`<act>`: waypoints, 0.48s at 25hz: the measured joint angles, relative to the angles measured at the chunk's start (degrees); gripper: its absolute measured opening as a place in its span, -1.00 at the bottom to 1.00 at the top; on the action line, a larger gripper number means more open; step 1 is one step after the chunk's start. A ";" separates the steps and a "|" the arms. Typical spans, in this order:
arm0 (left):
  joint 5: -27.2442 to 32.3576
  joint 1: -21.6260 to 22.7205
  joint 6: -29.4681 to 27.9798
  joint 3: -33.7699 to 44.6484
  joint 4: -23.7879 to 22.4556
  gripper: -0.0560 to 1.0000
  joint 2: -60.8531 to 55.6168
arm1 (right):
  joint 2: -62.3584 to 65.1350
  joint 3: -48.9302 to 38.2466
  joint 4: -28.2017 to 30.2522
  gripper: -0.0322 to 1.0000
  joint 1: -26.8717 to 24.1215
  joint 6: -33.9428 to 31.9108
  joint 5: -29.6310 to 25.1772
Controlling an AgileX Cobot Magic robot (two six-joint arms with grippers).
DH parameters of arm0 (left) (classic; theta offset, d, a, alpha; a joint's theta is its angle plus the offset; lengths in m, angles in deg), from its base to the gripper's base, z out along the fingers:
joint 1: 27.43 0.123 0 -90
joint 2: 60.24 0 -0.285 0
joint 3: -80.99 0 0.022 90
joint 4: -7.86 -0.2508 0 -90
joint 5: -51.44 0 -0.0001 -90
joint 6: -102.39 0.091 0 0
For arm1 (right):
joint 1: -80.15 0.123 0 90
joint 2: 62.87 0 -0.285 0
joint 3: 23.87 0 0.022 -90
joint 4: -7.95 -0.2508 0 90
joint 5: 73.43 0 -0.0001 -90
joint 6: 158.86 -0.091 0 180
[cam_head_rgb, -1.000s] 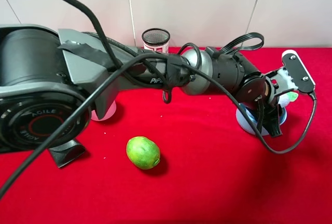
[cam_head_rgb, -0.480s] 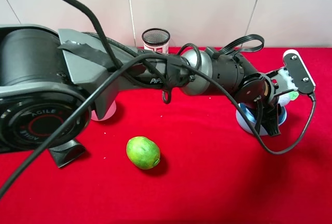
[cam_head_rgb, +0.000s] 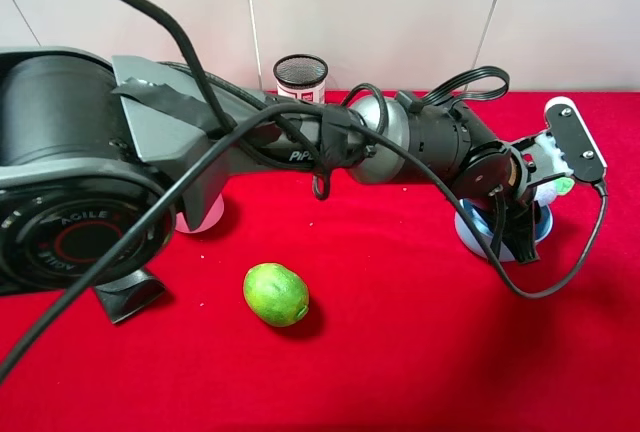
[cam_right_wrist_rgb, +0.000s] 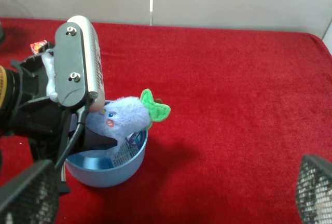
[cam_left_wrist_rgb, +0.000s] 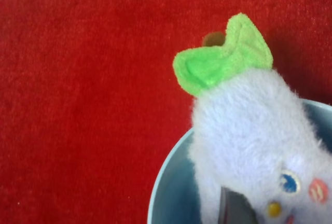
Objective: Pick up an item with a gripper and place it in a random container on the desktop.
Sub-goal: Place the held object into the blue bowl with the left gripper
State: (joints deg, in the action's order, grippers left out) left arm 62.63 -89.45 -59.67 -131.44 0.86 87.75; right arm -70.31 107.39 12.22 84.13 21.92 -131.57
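The plush toy's lower body point(cam_left_wrist_rgb: 259, 156) sits inside the light-blue bowl's rim point(cam_left_wrist_rgb: 165, 169), so the toy would stay in the bowl. My left gripper is ready to release the toy now.
The pale-blue plush toy point(cam_right_wrist_rgb: 124, 115) with a green bow point(cam_right_wrist_rgb: 154, 107) leans half inside the round light-blue bowl point(cam_right_wrist_rgb: 111, 175), its white tag down in the bowl. My left gripper point(cam_right_wrist_rgb: 111, 130) reaches across to the right side of the table and is shut on the plush at the bowl's rim. The left wrist view shows the plush point(cam_left_wrist_rgb: 254, 130) close up over the bowl's rim point(cam_left_wrist_rgb: 166, 182). In the high view the plush point(cam_head_rgb: 553, 188) and bowl point(cam_head_rgb: 470, 232) are mostly hidden by the left gripper point(cam_head_rgb: 535, 202). My right gripper point(cam_right_wrist_rgb: 181, 193) is open and empty, on the near side of the bowl.
A green lime point(cam_head_rgb: 276, 294) lies on the red cloth at front left. A black mesh cup point(cam_head_rgb: 300, 74) stands at the back by the white wall. A pink pot point(cam_head_rgb: 200, 214) is partly hidden behind the left arm. A candy pack point(cam_right_wrist_rgb: 38, 46) lies beyond the bowl.
The left gripper with the plush has shifted very slightly over the bowl. The lime, cup and bowl have not moved.
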 joint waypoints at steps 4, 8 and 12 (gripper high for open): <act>0.12 0.00 0.00 0.00 0.00 -0.10 0.00 | 0.00 0.00 0.00 0.41 0.00 0.00 0.00; 1.13 0.00 0.73 0.00 0.00 0.18 0.00 | 0.00 0.00 0.00 0.41 0.00 0.00 0.00; 1.53 0.00 1.36 0.00 0.00 0.56 0.00 | 0.00 0.00 0.00 0.41 0.00 0.00 0.00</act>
State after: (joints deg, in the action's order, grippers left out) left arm 64.16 -89.45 -58.31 -131.44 0.86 87.75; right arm -70.31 107.39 12.22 84.13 21.92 -131.57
